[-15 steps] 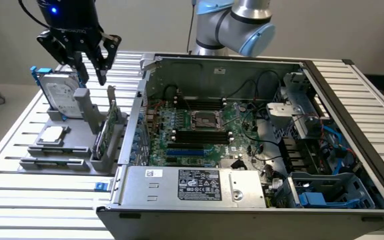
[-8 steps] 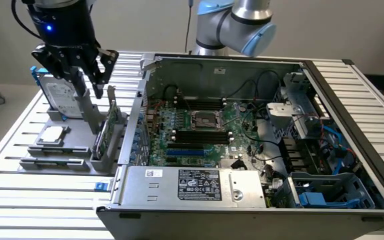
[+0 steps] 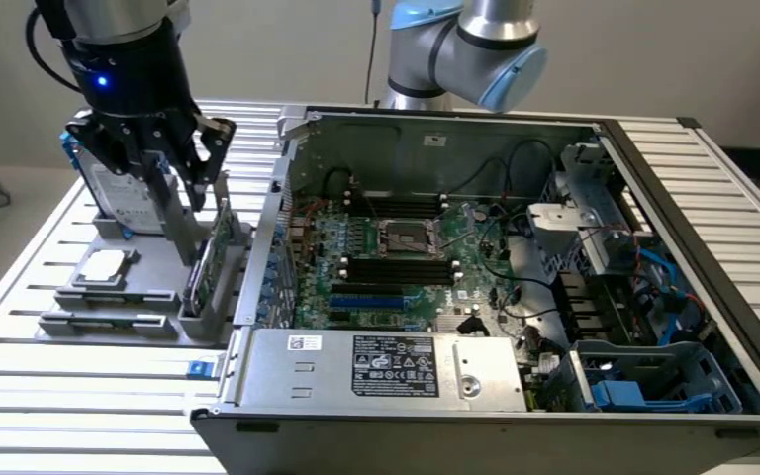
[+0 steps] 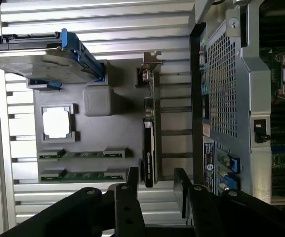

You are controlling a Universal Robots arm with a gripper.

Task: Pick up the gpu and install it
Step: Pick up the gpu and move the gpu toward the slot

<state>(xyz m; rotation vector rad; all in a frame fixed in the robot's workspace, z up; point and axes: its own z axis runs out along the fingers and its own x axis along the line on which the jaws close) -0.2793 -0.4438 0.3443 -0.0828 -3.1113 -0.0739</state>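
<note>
My gripper needs to grab the GPU next by the flat sides at its plain end (image 3: 201,285), since the silver bracket (image 3: 221,188) sticks out crosswise from the GPU.
The gpu (image 4: 148,140) stands on its long edge in a slot of the grey parts holder (image 4: 117,128), its silver bracket (image 4: 151,64) at one end. In the exterior view the gpu (image 3: 218,247) stands at the holder's side nearest the computer case. My gripper (image 3: 165,166) hangs above the holder, over the hard drive and the gpu. It is open, and in the wrist view the black fingers (image 4: 131,190) of the gripper (image 4: 157,190) stand to either side of the card's line, above it, with nothing between them.
The holder also carries a silver hard drive in a blue frame (image 4: 43,57), a processor (image 4: 57,122) and two memory sticks (image 4: 83,154). The open computer case (image 3: 697,198) with its motherboard (image 3: 394,247) lies to the exterior view's right. A slatted metal table (image 3: 63,396) lies underneath.
</note>
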